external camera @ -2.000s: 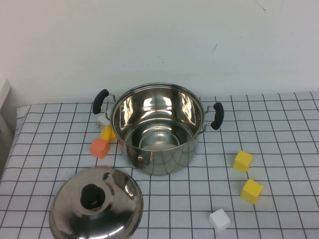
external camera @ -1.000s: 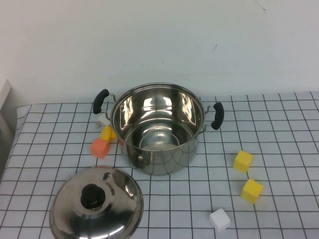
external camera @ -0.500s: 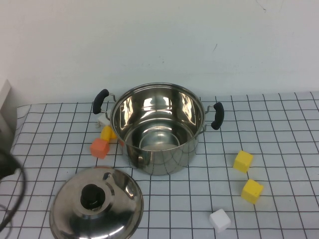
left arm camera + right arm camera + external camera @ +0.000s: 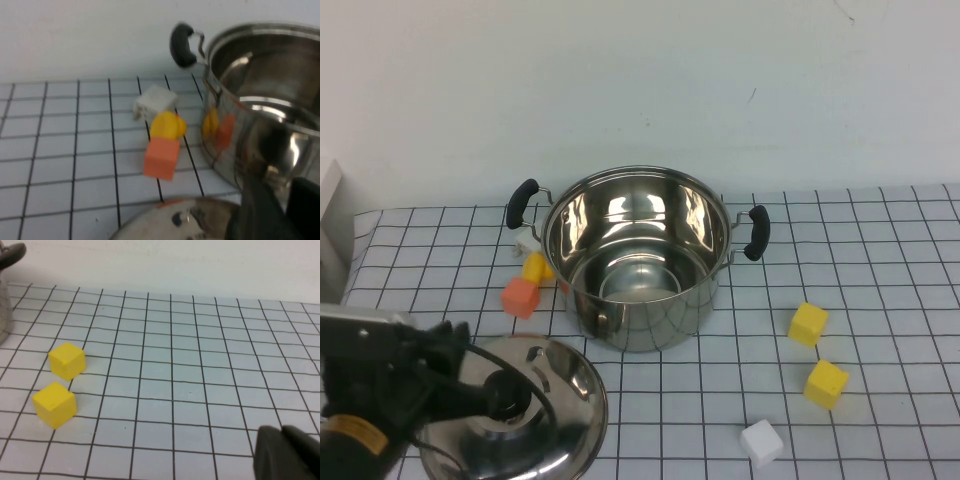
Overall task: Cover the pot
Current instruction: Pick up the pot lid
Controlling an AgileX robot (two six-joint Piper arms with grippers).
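The steel lid is wide and domed around its small black knob (image 4: 507, 394), so my left gripper should grab that knob next.
The pot (image 4: 640, 270) stands open and empty at the table's middle, with black side handles; it also shows in the left wrist view (image 4: 270, 90). The domed steel lid (image 4: 560, 400) lies knob-up in front of it to the left, its black knob (image 4: 510, 392) in the centre. My left gripper (image 4: 485, 395) is over the lid's left part, right beside the knob, with its fingers apart and empty; in its wrist view (image 4: 286, 210) it is above the lid's rim (image 4: 190, 217). My right gripper (image 4: 285, 455) is shut and empty, low over the cloth, out of the high view.
An orange cube (image 4: 520, 297), a yellow piece (image 4: 536, 267) and a white cube (image 4: 526, 242) lie left of the pot. Two yellow cubes (image 4: 807, 324) (image 4: 825, 383) and a white cube (image 4: 760, 441) lie to its right. A white wall stands behind.
My left arm has come into the high view from the lower left and moved over the lid up to its knob. The pot, the lid and the cubes have not moved.
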